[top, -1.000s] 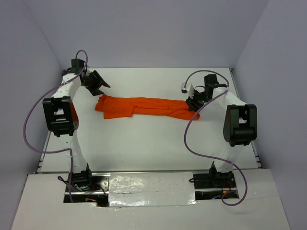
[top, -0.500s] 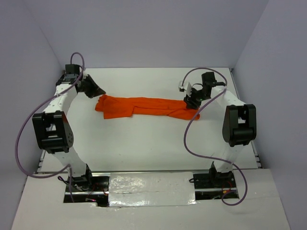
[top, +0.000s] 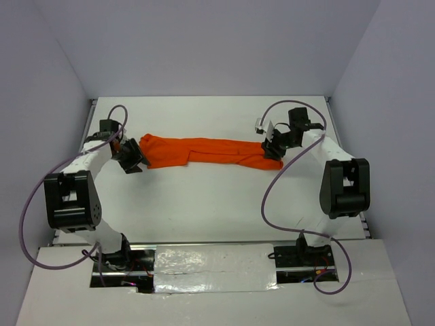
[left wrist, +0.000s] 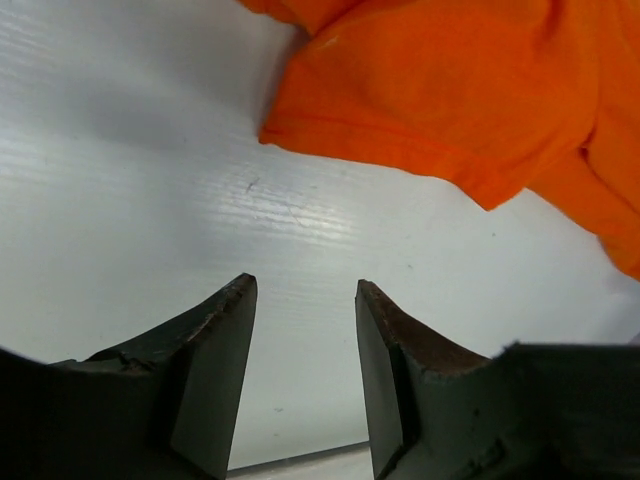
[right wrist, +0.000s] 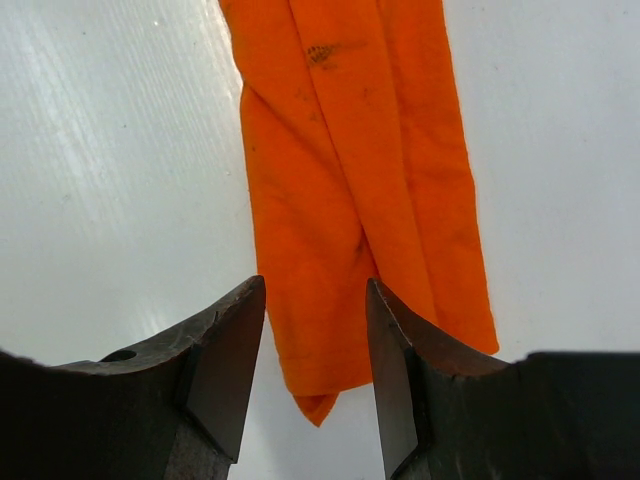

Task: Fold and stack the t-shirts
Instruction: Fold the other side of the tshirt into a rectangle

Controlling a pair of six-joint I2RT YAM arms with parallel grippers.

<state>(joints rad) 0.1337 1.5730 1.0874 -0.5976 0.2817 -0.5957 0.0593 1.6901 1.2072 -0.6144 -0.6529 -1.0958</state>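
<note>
My left gripper picks up the orange t-shirt's sleeve edge at its near corner next, to pull the sleeve edge into line with the rest of the shirt [right wrist: 350, 200].
The orange t-shirt [top: 204, 150] lies on the white table, bunched into a long strip running left to right. My left gripper [top: 134, 157] is open and empty just off the shirt's left end; in the left wrist view the shirt's sleeve edge [left wrist: 450, 90] lies ahead of the open left gripper [left wrist: 305, 290], apart from it. My right gripper [top: 272, 145] is open above the shirt's right end; in the right wrist view the narrow end of the shirt [right wrist: 350, 200] lies below the open right gripper [right wrist: 315, 290].
The white table [top: 204, 204] is walled by grey panels on the left, back and right. Purple cables loop from both arms over the table's sides. A foil-covered strip [top: 211, 261] runs along the near edge between the arm bases.
My left arm has swung from the back left corner toward the near side, bringing its gripper down beside the shirt's left end. My right gripper has stayed over the right end.
</note>
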